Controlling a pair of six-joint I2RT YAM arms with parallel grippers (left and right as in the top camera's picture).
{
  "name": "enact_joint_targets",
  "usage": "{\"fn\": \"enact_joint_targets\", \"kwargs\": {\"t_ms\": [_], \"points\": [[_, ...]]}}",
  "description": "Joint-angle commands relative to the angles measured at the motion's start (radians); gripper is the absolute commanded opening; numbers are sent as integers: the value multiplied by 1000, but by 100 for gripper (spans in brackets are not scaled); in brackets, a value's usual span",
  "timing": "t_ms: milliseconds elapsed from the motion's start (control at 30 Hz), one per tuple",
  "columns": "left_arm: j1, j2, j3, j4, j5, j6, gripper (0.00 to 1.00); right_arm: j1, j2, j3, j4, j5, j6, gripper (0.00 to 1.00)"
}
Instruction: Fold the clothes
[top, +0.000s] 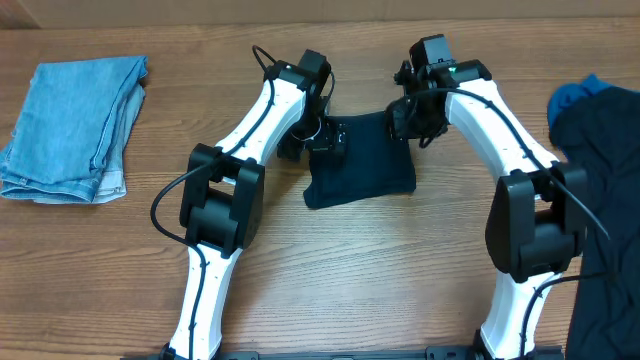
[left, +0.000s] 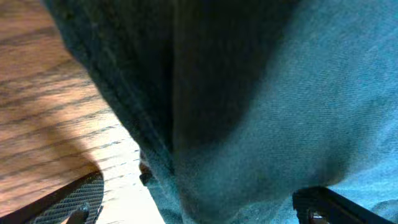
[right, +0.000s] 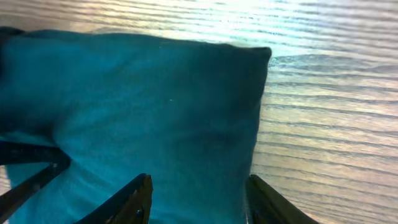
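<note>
Next, the left gripper grabs the folded navy garment's layers together by its edge nearest the jeans (left: 175, 191) to stack the garment on the jeans.
A dark navy garment (top: 362, 165) lies folded into a rough square at the middle of the wooden table. My left gripper (top: 326, 136) is at its far left corner. In the left wrist view the cloth (left: 280, 93) fills most of the picture, and the left gripper (left: 202, 210) has its fingers wide apart on either side of the cloth. My right gripper (top: 408, 120) is at the far right corner. In the right wrist view its open fingers (right: 199, 200) straddle the cloth (right: 143, 106) along its right edge.
Folded light blue jeans (top: 70, 130) lie at the far left of the table. A pile of dark clothes (top: 605, 200) with a blue piece (top: 574, 96) on top lies at the right edge. Bare wood (top: 380, 270) shows in front of the garment.
</note>
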Motion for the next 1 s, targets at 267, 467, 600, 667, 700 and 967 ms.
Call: {"fn": "enact_joint_targets", "kwargs": {"t_ms": [267,467,600,667,700,967], "points": [[-67,67,-4,101,58,13,100,-2,15,-70,74,-73,-3,13],[-60,67,-4,123,185,24,17,-2,15,-344,354,-74,-3,4],[27,66,5,113,315,24,4,-2,15,-345,357,-82,-2,4],[58,66,49,70,289,51,4,-5,4,-299,333,-82,-3,4],[60,66,57,66,277,61,4,-5,-18,-243,292,-82,-3,8],[63,-40,194,86,34,37,4,-162,-233,-45,24,-77,31,100]]}}
